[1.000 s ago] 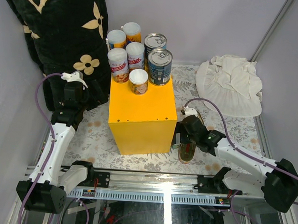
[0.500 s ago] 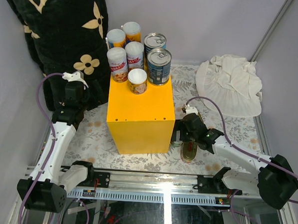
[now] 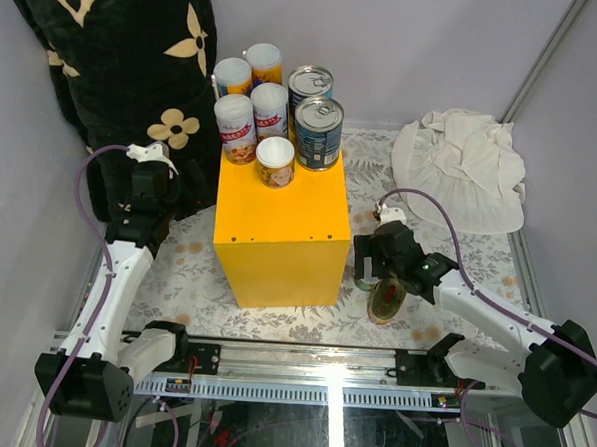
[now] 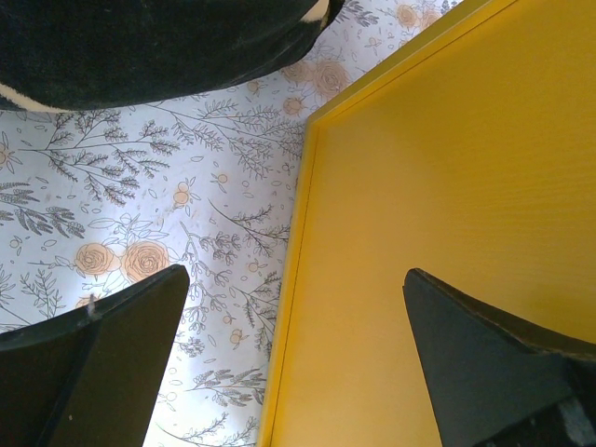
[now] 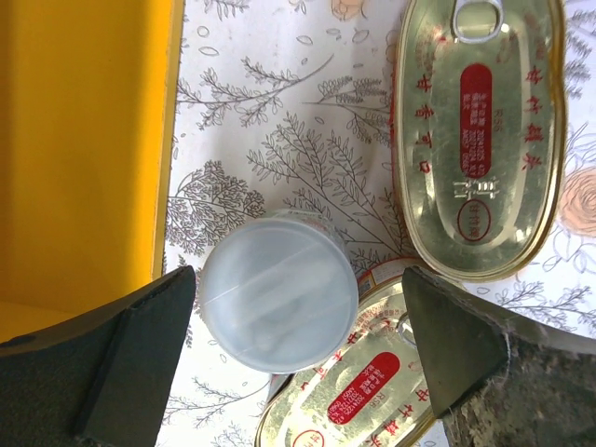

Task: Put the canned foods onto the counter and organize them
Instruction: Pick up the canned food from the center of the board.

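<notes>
I need to lift the white-lidded can by its lidded end (image 5: pixel 279 296) with my right gripper, so its base is free to stand on the yellow counter.
The yellow counter (image 3: pixel 278 232) carries several slim white-lidded cans (image 3: pixel 236 120) and two blue-labelled cans (image 3: pixel 320 124) at its back. My right gripper (image 3: pixel 373 270) hovers low by the counter's right side. In the right wrist view it (image 5: pixel 298 279) is open, its fingers either side of an upright white-lidded can (image 5: pixel 279 291) without touching it. One oval gold tin (image 5: pixel 480 130) lies flat beyond, and another (image 5: pixel 363 400) lies partly under the can. One gold tin also shows in the top view (image 3: pixel 386 300). My left gripper (image 3: pixel 148 191) is open and empty over the counter's left edge (image 4: pixel 438 186).
The black flower-patterned pillow (image 3: pixel 117 64) leans at the back left, close behind my left arm, and shows in the left wrist view (image 4: pixel 140 47). A crumpled white cloth (image 3: pixel 462 167) lies at the back right. The floor is a floral mat (image 3: pixel 196 268).
My right gripper has shifted a little to the right and back, and the gold tin beside it now shows tilted. The yellow counter slid slightly left. The left arm has not moved.
</notes>
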Available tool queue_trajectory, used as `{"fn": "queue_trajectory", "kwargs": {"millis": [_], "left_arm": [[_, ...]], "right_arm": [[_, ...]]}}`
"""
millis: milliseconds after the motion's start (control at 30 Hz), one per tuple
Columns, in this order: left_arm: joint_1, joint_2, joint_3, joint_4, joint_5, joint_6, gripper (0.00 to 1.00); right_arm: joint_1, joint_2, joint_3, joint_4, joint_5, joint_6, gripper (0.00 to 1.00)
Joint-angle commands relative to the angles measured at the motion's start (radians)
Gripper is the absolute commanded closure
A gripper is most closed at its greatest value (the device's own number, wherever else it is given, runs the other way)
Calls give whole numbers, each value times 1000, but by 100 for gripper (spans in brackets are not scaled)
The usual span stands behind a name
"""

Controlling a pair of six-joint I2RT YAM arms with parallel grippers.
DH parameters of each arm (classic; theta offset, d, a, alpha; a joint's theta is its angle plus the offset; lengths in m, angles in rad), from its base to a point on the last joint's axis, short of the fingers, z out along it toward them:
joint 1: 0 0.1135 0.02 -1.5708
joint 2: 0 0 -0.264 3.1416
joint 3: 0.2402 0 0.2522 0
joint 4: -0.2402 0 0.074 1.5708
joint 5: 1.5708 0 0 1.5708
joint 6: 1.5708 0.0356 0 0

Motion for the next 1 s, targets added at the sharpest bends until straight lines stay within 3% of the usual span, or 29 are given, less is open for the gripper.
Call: {"fn": "queue_trajectory", "kwargs": {"millis": [0,833,967], "left_arm": [[7,7,5,30,11,14,0],[8,23,9,30,24,13,0],[7,19,9,30,26,14,0]], "right_arm": [[-6,-31,98,-36,3,-87,1],[45,85,48,-10,-41,-50,0],[45,88,45,-18,-20,-28,7]]}}
